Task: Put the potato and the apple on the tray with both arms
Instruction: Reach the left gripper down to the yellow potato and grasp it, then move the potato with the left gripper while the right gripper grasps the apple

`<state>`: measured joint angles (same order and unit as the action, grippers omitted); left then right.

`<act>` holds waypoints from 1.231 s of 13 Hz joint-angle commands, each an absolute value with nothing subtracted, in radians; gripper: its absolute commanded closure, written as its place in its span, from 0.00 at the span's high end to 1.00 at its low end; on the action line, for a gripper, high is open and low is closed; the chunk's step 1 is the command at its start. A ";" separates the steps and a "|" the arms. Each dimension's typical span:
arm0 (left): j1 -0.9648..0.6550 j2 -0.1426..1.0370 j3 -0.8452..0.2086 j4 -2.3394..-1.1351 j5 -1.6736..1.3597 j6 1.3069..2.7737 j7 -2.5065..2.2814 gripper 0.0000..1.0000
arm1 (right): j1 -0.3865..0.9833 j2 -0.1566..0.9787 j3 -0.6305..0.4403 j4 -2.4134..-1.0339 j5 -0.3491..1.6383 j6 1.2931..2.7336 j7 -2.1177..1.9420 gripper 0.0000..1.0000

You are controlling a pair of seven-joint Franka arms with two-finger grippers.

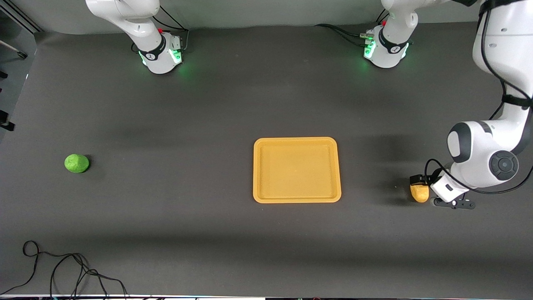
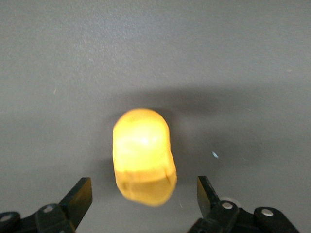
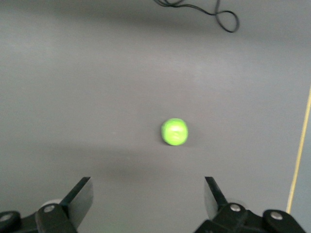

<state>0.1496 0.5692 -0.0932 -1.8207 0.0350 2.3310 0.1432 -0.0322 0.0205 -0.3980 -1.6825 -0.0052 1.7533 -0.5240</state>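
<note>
My right gripper grips the green apple by its round body [image 1: 76, 163] next, to place the apple on the tray [image 1: 297, 141].
The yellow-orange potato [image 1: 419, 193] lies on the table at the left arm's end. My left gripper [image 1: 421, 186] is down at it, open, with one finger on each side of the potato's [image 2: 143, 158] end and a gap to both. The green apple [image 1: 76, 163] lies alone at the right arm's end. My right gripper [image 3: 148, 194] is open and empty, high above the table, with the apple [image 3: 175, 131] below it; the gripper is out of the front view. The yellow-orange tray [image 1: 297, 141] sits empty mid-table.
A loose black cable [image 1: 62, 266] lies near the front camera's edge at the right arm's end, also in the right wrist view [image 3: 214, 12]. The table's edge [image 3: 300, 150] shows at the edge of that view. The arm bases [image 1: 160, 54] stand along the table's robot side.
</note>
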 commanded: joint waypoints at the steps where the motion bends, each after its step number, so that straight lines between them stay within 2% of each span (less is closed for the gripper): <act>1: 0.160 0.629 -0.095 -1.790 0.051 2.408 0.172 0.80 | -0.020 0.026 -0.459 -1.701 0.002 1.778 -0.595 1.00; 3: 0.161 0.626 -0.095 -1.780 0.051 2.399 0.178 0.31 | -0.023 0.026 -0.460 -1.709 0.003 1.787 -0.597 1.00; 4: 0.163 0.620 -0.097 -1.763 0.049 2.385 0.186 0.19 | -0.023 0.028 -0.460 -1.715 0.008 1.798 -0.606 1.00; 5: 0.161 0.615 -0.100 -1.744 0.038 2.346 0.181 0.17 | -0.025 0.031 -0.465 -1.735 0.014 1.818 -0.626 1.00; 6: 0.152 0.601 -0.100 -1.715 0.034 2.279 0.166 0.10 | -0.023 0.034 -0.480 -1.768 0.037 1.857 -0.633 1.00; 8: 0.138 0.563 -0.107 -1.674 0.020 2.144 0.086 0.07 | -0.023 0.046 -0.488 -1.874 0.055 1.987 -0.658 1.00; 11: 0.016 0.532 -0.124 -1.674 0.020 2.122 -0.127 0.07 | -0.023 0.089 -0.503 -2.006 0.115 2.164 -0.684 1.00; 16: -0.219 0.528 -0.124 -1.689 0.020 2.115 -0.403 0.07 | -0.052 0.302 -0.503 -2.033 0.331 2.327 -0.859 1.00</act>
<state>-0.1463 0.5410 -0.1454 -1.6679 0.0224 2.1300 -0.3368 -0.0379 0.2207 -0.4937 -2.0455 0.2405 2.2808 -0.7659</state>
